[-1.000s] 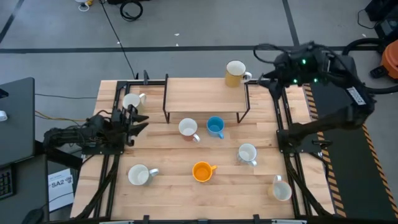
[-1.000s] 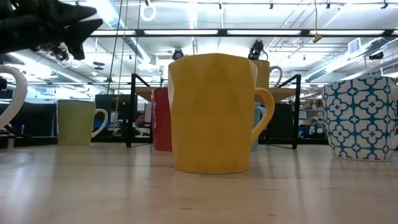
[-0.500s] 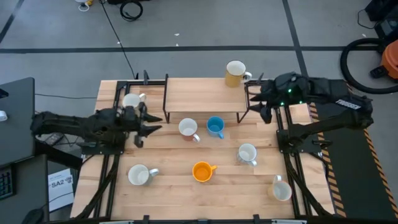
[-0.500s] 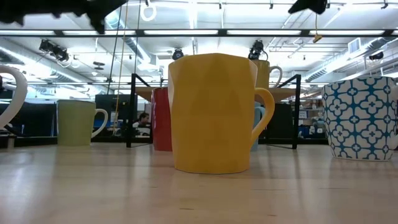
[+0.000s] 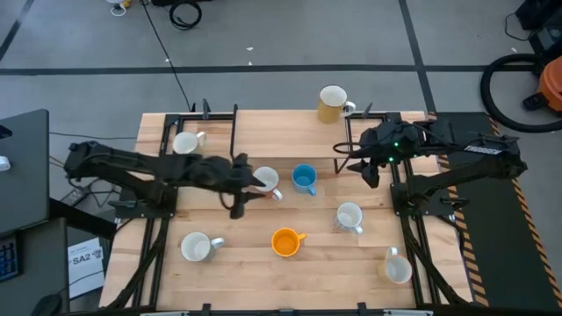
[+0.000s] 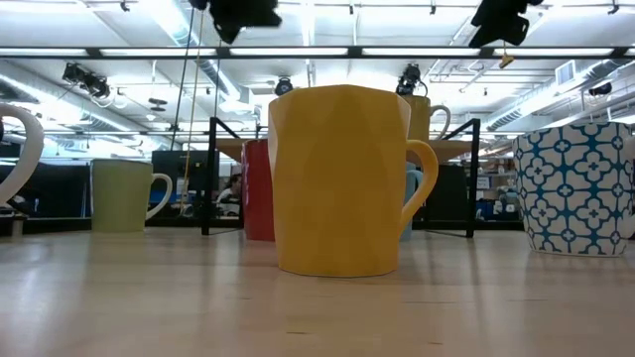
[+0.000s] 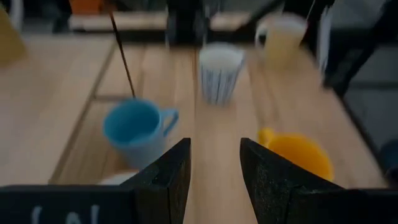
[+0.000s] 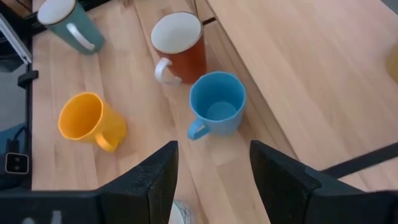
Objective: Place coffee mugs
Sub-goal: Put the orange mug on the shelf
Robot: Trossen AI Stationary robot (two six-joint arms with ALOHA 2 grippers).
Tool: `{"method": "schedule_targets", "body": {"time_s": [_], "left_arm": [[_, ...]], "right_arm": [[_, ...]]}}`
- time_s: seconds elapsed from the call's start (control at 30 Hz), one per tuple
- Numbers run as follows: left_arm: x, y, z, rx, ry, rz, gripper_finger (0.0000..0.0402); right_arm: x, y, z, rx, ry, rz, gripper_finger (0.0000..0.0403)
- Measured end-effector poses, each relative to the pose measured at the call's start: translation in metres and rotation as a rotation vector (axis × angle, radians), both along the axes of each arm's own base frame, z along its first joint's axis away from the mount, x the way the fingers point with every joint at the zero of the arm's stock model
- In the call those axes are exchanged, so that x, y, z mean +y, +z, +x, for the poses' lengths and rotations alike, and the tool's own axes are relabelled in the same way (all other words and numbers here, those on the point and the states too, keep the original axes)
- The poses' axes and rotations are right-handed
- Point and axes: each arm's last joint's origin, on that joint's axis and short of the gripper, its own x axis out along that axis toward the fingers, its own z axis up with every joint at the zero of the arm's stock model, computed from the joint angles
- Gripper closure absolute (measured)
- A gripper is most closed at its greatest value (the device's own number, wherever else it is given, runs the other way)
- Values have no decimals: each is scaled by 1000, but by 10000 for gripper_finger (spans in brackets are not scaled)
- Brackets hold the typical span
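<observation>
I will next use my left gripper to grab the red-orange mug by its rim, and then I can set it on the raised wooden shelf.
Eight mugs show in the high view. A cream-yellow mug stands on the raised wooden shelf. On the table stand a pale green mug, a red-orange mug, a blue mug, a patterned white mug, a bright orange mug, a teal mug and a peach mug. My left gripper is open just left of the red-orange mug. My right gripper is open above the shelf's right end, with the blue mug ahead of it.
The shelf's black metal legs stand between the arms and the middle mugs. The orange mug fills the low view, with both grippers high above the table. Bare wood lies along the near edge between the mugs.
My left gripper has swept from the table's left edge toward the right, reaching the red-orange mug. My right gripper has moved from beside the cream-yellow mug on the shelf toward the near edge and a little left. No mug has moved.
</observation>
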Motion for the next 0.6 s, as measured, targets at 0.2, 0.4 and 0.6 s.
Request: {"method": "schedule_targets", "body": {"time_s": [0.2, 0.4, 0.6], "left_arm": [[-1, -11, 25, 240, 28, 78, 258], [0, -34, 38, 367, 51, 160, 258], [0, -51, 48, 429, 75, 196, 258]], "right_arm": [[3, 0, 3, -20, 21, -2, 199], [5, 0, 3, -21, 36, -3, 198], [6, 0, 4, -23, 42, -4, 198]]}}
